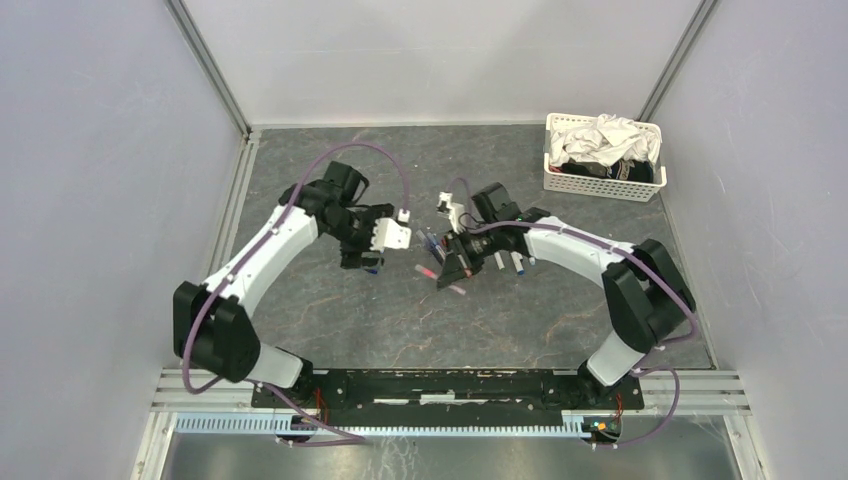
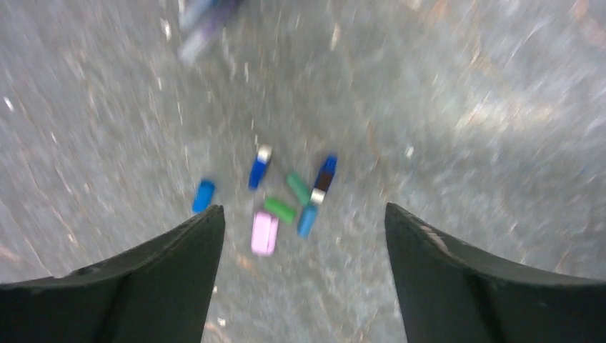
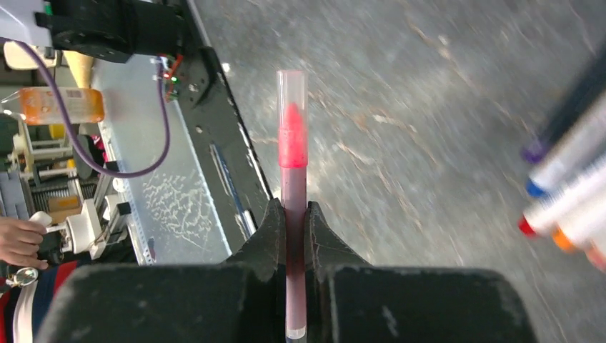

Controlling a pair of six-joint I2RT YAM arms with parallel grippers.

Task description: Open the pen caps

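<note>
I should move my left gripper to the pink pen (image 3: pixel 293 150) to open its cap. It should grab its clear end sleeve (image 3: pixel 292 104), so the body of the pen stays free.
Several loose pen caps lie in a small cluster on the table under my left gripper (image 2: pixel 301 209): a lilac cap (image 2: pixel 264 233), green caps (image 2: pixel 279 209), blue caps (image 2: pixel 204 195). The left gripper is open and empty above them, and shows in the top view (image 1: pixel 365 260). My right gripper (image 3: pixel 294 214) is shut on a pink pen (image 3: pixel 293 150) whose clear end sleeve covers its pink tip; the pen points to the left across the table. More pens (image 3: pixel 572 179) with white barrels and coloured ends lie to the right, beside the right gripper (image 1: pixel 460 265) in the top view.
A white mesh basket (image 1: pixel 600 185) of cloth stands at the back right. Grey walls enclose the dark table on three sides. The black base rail (image 1: pixel 440 385) runs along the near edge. Blurred pens (image 2: pixel 204 21) lie beyond the caps.
</note>
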